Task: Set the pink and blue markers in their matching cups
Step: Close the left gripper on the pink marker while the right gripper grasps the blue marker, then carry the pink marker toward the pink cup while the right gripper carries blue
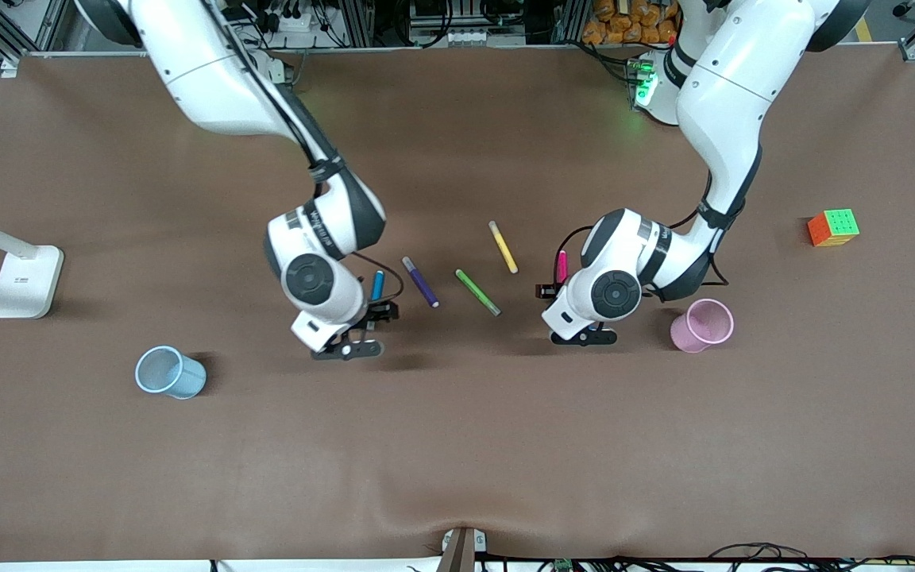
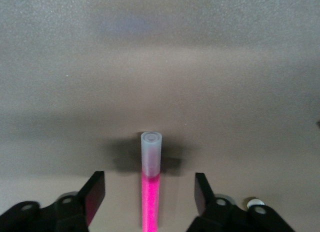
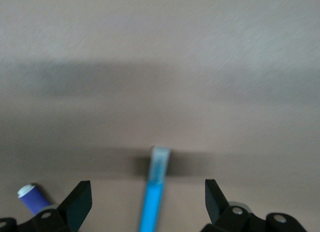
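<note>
My right gripper will next grab the blue marker by its end with the cap [image 3: 157, 172] to put it in its matching cup.
The pink marker [image 1: 561, 266] lies on the brown table, its pale grey end pointing toward the front camera. My left gripper [image 1: 553, 287] is open and low over it; in the left wrist view the marker [image 2: 151, 192] runs between the two fingers [image 2: 95, 192] without touching either. The blue marker [image 1: 378, 284] lies near the table's middle. My right gripper [image 1: 379, 308] is open around it, and the right wrist view shows the marker [image 3: 154, 197] midway between the spread fingers [image 3: 80, 199]. The pink cup [image 1: 702, 326] stands beside the left gripper, toward the left arm's end. The blue cup [image 1: 170, 372] stands toward the right arm's end, nearer the front camera.
A dark purple pen [image 1: 420, 281], a green pen [image 1: 477, 291] and a yellow pen [image 1: 503, 246] lie between the two grippers. The purple pen's tip [image 3: 32, 198] shows in the right wrist view. A colour cube [image 1: 833, 227] sits toward the left arm's end, a white lamp base [image 1: 26, 280] toward the right arm's end.
</note>
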Controlling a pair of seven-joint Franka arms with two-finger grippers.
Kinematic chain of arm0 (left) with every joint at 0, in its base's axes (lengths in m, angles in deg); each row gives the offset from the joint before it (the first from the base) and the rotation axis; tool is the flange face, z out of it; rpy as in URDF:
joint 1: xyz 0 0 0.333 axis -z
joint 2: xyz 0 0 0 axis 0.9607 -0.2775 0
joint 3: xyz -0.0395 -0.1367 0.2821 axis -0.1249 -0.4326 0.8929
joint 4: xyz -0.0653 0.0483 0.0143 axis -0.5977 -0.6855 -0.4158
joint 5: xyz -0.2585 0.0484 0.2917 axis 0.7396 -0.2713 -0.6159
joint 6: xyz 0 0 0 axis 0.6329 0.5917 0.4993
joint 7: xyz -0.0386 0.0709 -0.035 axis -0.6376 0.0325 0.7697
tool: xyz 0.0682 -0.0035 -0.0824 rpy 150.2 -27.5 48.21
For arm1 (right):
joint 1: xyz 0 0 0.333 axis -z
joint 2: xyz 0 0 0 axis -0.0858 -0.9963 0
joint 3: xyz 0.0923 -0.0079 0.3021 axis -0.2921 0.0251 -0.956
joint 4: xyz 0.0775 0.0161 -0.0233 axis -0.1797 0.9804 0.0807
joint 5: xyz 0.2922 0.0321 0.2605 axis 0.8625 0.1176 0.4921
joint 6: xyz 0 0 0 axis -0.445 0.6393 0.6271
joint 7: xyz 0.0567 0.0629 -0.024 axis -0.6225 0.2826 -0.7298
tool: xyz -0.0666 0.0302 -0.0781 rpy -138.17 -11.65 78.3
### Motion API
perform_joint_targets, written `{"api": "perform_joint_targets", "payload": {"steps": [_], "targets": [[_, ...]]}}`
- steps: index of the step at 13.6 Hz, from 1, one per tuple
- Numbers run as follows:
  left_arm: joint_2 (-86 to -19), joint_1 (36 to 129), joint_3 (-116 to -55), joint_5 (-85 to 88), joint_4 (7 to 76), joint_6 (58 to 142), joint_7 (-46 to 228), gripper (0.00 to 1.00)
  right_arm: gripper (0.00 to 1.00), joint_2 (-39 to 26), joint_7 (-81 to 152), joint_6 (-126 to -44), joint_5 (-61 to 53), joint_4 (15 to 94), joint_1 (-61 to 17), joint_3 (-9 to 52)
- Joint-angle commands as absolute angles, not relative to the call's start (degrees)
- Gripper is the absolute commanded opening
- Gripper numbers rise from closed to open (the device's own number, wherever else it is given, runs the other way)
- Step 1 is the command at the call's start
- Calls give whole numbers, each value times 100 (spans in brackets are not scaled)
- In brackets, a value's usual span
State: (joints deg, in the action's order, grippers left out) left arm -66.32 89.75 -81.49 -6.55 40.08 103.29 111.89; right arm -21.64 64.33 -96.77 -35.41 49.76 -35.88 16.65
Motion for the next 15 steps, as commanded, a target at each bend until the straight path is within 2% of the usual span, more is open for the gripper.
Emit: {"api": "perform_joint_targets", "payload": {"steps": [1,3,8,10,11,13,14,15], "targets": [[-6754,9050,-8156,-669,3879,10288,11238,67,100,-2188,6631,-9865,-3706,5049,-3648,1747],[-6763,9059,-8148,-686,3887,10288,11212,58,100,-2215,6622,-10111,-3874,5224,-3603,1747],[-6816,9068,-8139,-800,3887,10296,11141,25,100,-2311,6622,-10517,-3874,5463,-3647,1738],[-6807,9059,-8139,-1002,3887,10296,11133,4,100,-2312,6640,-10499,-3874,5472,-3656,1738],[-6790,9050,-8139,-1003,3879,10288,11141,0,100,-2312,6640,-10499,-3866,5472,-3656,1738],[-6694,8989,-8130,-1011,3861,10270,11159,0,100,-2329,6640,-10499,-3874,5472,-3656,1738],[-6597,8954,-8113,-1003,3861,10235,11168,0,82,-2338,6631,-10499,-3874,5472,-3656,1738],[-6440,8927,-8078,-1011,3861,10191,11176,0,52,-2355,6596,-10473,-3874,5472,-3647,1738]]}}
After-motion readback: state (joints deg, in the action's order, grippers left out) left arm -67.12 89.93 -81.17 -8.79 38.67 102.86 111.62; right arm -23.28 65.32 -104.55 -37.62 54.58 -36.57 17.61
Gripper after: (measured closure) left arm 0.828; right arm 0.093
